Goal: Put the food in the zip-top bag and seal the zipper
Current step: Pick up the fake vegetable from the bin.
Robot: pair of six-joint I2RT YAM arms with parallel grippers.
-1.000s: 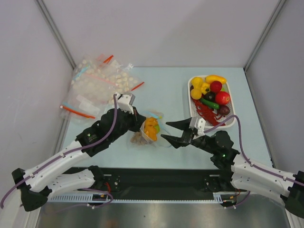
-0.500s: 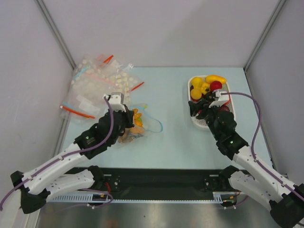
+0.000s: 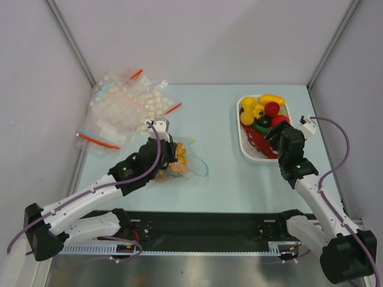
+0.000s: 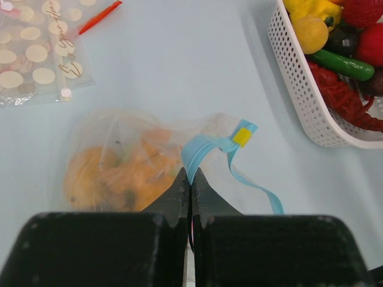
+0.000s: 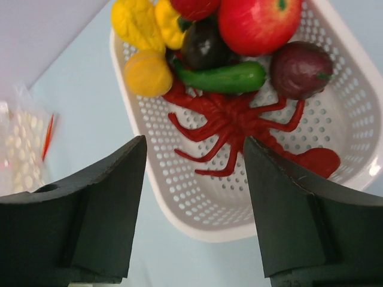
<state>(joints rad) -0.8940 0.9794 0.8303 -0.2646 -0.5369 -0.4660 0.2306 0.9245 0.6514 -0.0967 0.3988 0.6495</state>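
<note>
I will next use my right gripper to grab the green cucumber's thick end near the purple onion. That leaves the cucumber's slim end to go into the zip-top bag (image 3: 179, 166).
The zip-top bag (image 3: 179, 166) lies on the table with orange food (image 4: 119, 173) inside it. My left gripper (image 3: 170, 154) is shut on its light blue zipper (image 4: 200, 146), near the yellow slider (image 4: 242, 136); the strip's other lip curls loose to the right. My right gripper (image 3: 273, 136) is open and empty over the near part of the white tray (image 3: 245, 152). In the right wrist view the gripper (image 5: 193, 143) frames a red lobster (image 5: 239, 119), with a green cucumber (image 5: 221, 76), red apple (image 5: 258, 24), purple onion (image 5: 299, 69) and yellow pieces (image 5: 146, 73) beyond.
A heap of other clear bags (image 3: 122, 107) with red strips lies at the back left, also in the left wrist view (image 4: 36, 66). The tray's rim (image 4: 299, 101) is to the right of the bag. Grey walls close in the back and sides.
My right gripper has swung from beside the bag to over the tray, still open. My left gripper has come down a little, still holding the bag's zipper.
</note>
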